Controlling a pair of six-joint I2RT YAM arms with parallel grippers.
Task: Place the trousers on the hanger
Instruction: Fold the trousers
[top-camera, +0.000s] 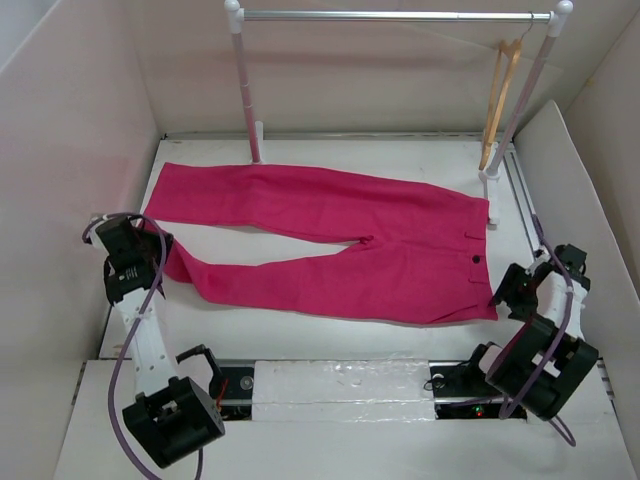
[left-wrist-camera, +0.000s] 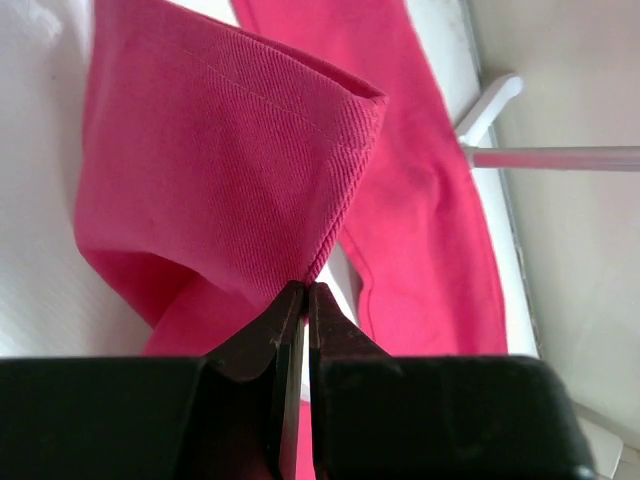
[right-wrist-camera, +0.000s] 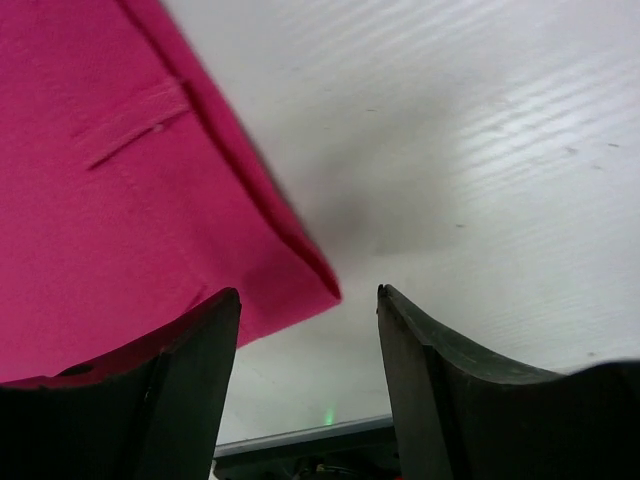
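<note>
My right gripper will pick up the trousers (top-camera: 330, 235) next by their near waist corner (top-camera: 492, 314). It will then fold the near leg over the far one.
The magenta trousers (top-camera: 330, 235) lie flat on the white table, waist at the right, both legs stretching left. My left gripper (top-camera: 158, 246) is shut on the hem edge of the near leg; in the left wrist view the jaws (left-wrist-camera: 305, 288) pinch a raised fold of the trousers (left-wrist-camera: 220, 170). My right gripper (top-camera: 507, 290) is open and empty beside the near waist corner; in the right wrist view the gripper (right-wrist-camera: 310, 300) stands just off the corner of the trousers (right-wrist-camera: 120, 190). The tan wooden hanger (top-camera: 500, 95) hangs on the rail at the far right.
A rack with white posts (top-camera: 243, 85) and a grey rail (top-camera: 390, 16) stands at the back; its foot and post (left-wrist-camera: 500, 100) show in the left wrist view. White walls (top-camera: 70, 150) enclose the table on three sides. A bare strip of table (right-wrist-camera: 480, 150) lies right of the waist.
</note>
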